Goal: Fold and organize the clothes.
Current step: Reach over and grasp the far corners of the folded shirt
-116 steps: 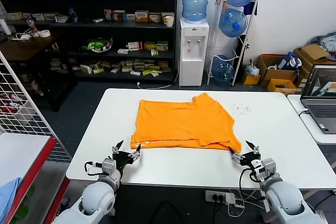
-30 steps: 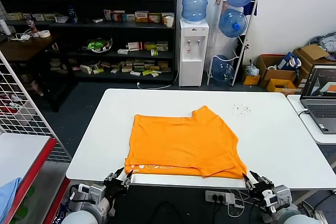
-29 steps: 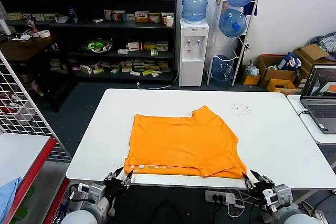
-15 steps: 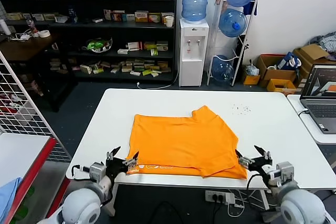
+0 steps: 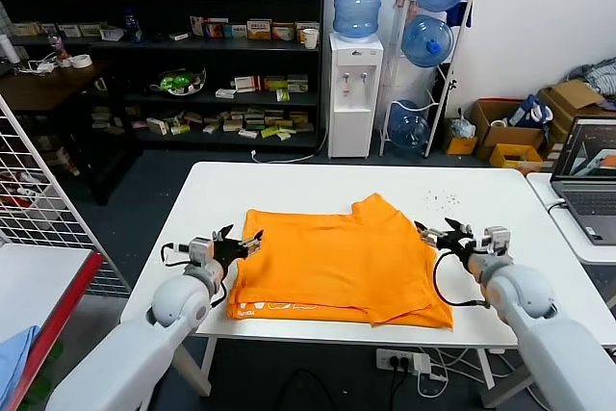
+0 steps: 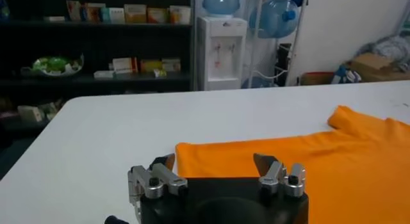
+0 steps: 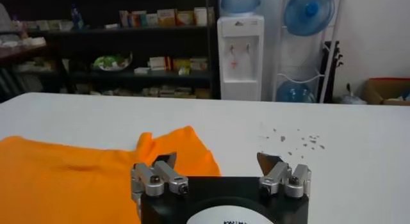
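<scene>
The left gripper should next grab the orange T-shirt (image 5: 337,262) by its far left corner (image 5: 253,216). Then the robot will fold the shirt over toward the edge nearest the robot.
The bright orange T-shirt (image 5: 337,262) lies folded flat on the white table (image 5: 481,209), its hem with a pale line toward the near edge. My left gripper (image 5: 238,241) is open and empty at the shirt's left edge, just above the table. My right gripper (image 5: 435,234) is open and empty at the shirt's right edge, near the sleeve. In the left wrist view the shirt (image 6: 307,161) spreads just beyond the open gripper (image 6: 215,162). In the right wrist view the sleeve (image 7: 173,152) lies beside the open gripper (image 7: 216,160).
A laptop (image 5: 589,180) sits on a side table at the right. A wire rack (image 5: 38,209) and a red-edged shelf with a light blue cloth (image 5: 14,358) stand at the left. Small dark specks (image 5: 441,201) lie on the table behind the shirt. Shelves and a water dispenser (image 5: 354,93) stand behind.
Both grippers have risen from the shirt's near corners and moved forward to the shirt's left and right edges. The shirt now lies a little nearer the front edge than 3.9 s ago.
</scene>
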Controlling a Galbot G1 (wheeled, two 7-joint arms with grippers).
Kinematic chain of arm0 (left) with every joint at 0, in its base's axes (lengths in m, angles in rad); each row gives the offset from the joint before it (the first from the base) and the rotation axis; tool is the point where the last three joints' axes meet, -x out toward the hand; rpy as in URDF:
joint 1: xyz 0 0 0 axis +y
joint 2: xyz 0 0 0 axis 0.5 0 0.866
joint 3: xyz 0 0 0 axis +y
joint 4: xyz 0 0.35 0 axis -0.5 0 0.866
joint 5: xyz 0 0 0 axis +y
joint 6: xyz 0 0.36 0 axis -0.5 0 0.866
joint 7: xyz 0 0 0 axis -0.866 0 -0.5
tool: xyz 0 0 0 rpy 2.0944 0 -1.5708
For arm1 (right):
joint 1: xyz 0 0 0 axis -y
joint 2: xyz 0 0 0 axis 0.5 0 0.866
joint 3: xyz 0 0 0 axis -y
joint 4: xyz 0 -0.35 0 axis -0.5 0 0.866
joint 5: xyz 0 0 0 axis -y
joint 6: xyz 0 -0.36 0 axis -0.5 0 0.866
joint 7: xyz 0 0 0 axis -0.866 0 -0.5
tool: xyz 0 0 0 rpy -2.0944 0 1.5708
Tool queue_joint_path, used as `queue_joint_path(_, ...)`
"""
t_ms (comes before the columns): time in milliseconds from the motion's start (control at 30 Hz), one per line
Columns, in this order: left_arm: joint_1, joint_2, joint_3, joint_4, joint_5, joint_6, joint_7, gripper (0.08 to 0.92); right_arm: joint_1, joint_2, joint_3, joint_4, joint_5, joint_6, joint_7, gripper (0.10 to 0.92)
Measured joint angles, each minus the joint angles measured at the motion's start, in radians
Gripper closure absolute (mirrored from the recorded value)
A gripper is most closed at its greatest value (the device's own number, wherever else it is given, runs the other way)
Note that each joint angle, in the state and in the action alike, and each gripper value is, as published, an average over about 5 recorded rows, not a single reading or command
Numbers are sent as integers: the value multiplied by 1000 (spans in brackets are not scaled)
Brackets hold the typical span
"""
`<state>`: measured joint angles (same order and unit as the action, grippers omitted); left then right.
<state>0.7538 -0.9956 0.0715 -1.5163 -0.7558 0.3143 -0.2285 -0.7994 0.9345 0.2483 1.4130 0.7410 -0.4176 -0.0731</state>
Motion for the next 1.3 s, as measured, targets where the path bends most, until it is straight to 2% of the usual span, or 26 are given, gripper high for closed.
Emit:
queue_joint_path(300, -170, -94, 46, 256, 10, -14, 38, 177, 162, 96, -57, -235, -64, -4, -80, 203)
queue_joint_path(600, -258, -181, 52, 467, 54, -41, 71, 177, 249, 182, -79, -402, -143, 21, -141, 203)
queue_joint_path(700, -270, -203, 55, 519, 64, -42, 76, 177, 272, 208, -82, -449, -168, 36, -154, 233)
queue_joint_path(833, -278, -226, 55, 570, 78, -42, 80, 178, 298, 241, -86, -503, -196, 55, -167, 337)
queue_joint_path(933, -282, -235, 54, 592, 85, -42, 85, 214, 311, 262, -90, -537, -213, 64, -171, 423)
queue_joint_path(1300, -272, -229, 62, 595, 80, -25, 100, 526, 329, 297, -89, -595, -239, 79, -171, 770)
